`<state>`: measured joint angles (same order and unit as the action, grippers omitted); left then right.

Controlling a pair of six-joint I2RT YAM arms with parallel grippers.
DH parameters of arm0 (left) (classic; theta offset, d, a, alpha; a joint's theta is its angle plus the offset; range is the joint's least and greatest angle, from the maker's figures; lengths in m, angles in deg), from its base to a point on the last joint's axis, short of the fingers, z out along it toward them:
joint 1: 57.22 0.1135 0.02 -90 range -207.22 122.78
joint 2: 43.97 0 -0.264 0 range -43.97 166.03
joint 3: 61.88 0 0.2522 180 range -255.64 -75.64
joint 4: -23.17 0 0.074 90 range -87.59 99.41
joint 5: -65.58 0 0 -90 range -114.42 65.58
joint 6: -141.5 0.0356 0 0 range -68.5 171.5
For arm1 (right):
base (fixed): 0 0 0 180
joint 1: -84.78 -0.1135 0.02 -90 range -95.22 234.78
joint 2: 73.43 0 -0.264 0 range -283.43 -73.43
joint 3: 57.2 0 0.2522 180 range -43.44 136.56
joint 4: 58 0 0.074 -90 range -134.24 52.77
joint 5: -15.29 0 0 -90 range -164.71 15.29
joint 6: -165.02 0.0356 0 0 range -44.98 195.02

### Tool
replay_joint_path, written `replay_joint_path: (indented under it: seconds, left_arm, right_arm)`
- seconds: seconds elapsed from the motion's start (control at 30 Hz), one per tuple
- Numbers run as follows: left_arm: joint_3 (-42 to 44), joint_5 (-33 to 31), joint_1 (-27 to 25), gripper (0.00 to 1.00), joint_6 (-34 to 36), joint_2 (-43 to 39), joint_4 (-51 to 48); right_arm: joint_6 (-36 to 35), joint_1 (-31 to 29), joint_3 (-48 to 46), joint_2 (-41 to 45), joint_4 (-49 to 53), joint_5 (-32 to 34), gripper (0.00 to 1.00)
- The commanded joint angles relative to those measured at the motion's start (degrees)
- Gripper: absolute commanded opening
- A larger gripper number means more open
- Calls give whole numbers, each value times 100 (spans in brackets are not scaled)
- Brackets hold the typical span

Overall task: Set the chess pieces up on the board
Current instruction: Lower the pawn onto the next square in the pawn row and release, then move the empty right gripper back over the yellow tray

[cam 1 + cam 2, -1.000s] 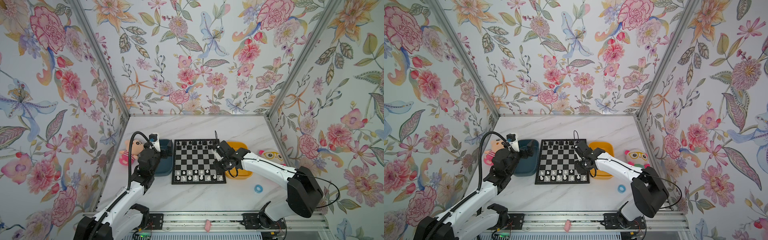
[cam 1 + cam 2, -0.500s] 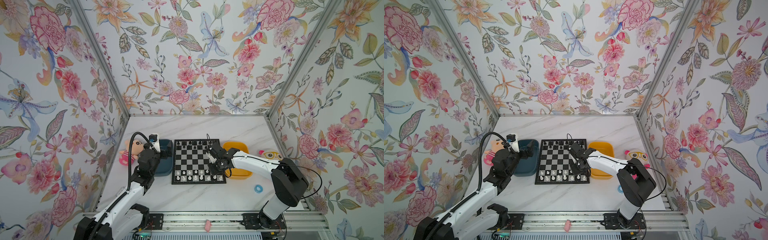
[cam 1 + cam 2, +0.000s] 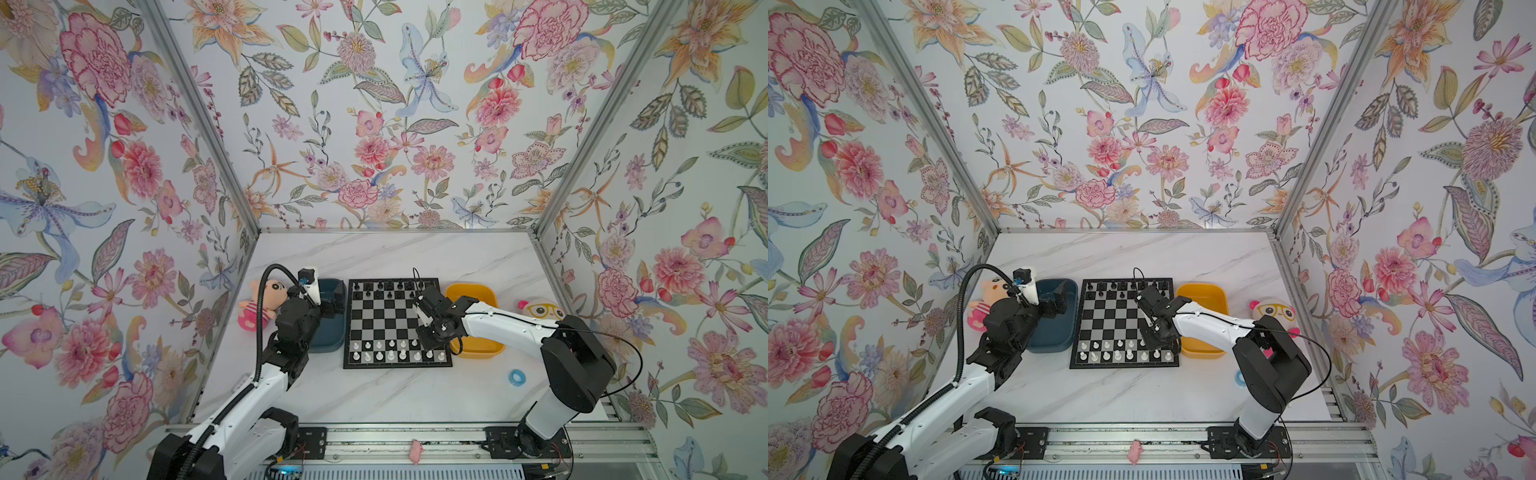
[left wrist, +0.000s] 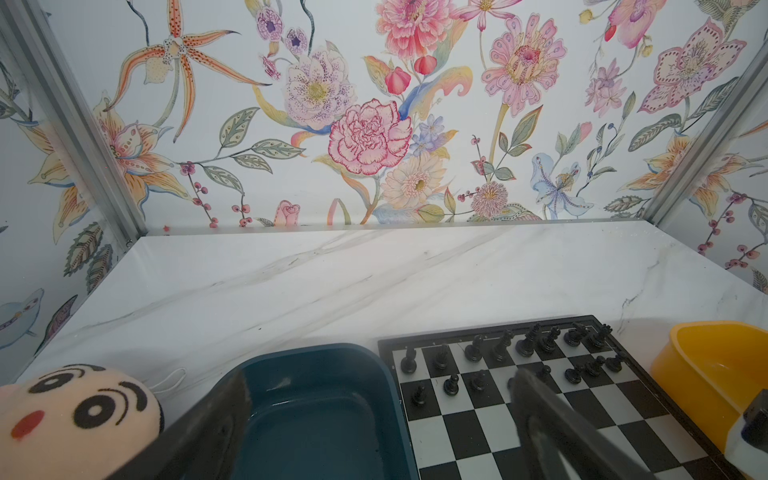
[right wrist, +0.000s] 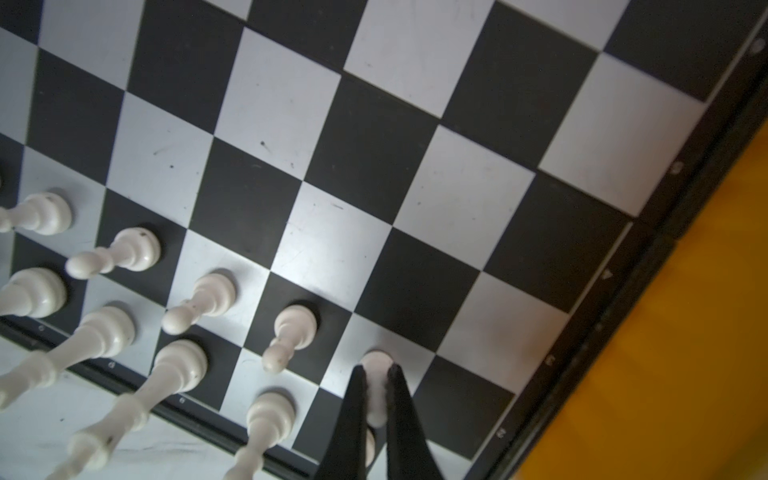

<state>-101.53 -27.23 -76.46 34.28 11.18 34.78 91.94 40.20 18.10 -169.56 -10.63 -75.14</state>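
The base of the pawn is inside the light square and clear of the neighbouring pawn. I should let go of the pawn with my right gripper now, as it would end on that square.
The board (image 3: 390, 320) (image 3: 1115, 322) lies mid-table, with black chessmen along its far rows. White chess pieces (image 3: 390, 351) (image 3: 1113, 351) fill most of its two near rows. My right gripper (image 3: 428, 340) (image 3: 1150, 343) (image 5: 376, 370) is shut on a white pawn (image 5: 376, 409). The pawn's base is at a light square in the pawn row, beside the row's last standing pawn (image 5: 293, 328). I cannot tell whether it touches the board. My left gripper (image 3: 332, 303) (image 3: 1059, 299) (image 4: 379, 376) hangs open and empty over the dark teal tray (image 4: 316, 353).
A yellow tray (image 3: 478, 291) (image 3: 1204, 291) sits right of the board and the teal tray (image 3: 332, 345) left of it. Plush toys lie at the far left (image 3: 259, 303) and right (image 3: 540, 309). A small blue ring (image 3: 516, 377) lies near the right arm.
My right gripper has carried the pawn from the board's right edge by the yellow tray toward the near rows and lowered it. The left arm has not moved.
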Motion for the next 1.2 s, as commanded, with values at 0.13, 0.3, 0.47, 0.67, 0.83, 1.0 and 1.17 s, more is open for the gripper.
replay_joint_path:
  seconds: [0.13,0.3,0.47,0.67,0.83,1.0,1.17]
  left_arm:
    - [66,22,40,99,16,-52,21]
    - [71,24,42,99,16,-64,17]
    - [75,16,42,99,19,-73,12]
    - [89,8,44,99,25,-84,3]
    - [85,8,43,99,25,-88,4]
    - [91,8,43,99,25,-109,2]
    - [93,8,43,99,16,-136,4]
  right_arm:
    - [100,-58,51,-160,-38,84,6]
    - [111,-65,34,-142,-36,109,13]
    - [135,-65,16,-116,-29,100,14]
    - [135,-72,8,-48,-26,112,18]
    - [145,-61,7,83,-28,130,23]
    - [136,-43,34,234,-4,183,27]
    - [79,55,117,555,35,293,30]
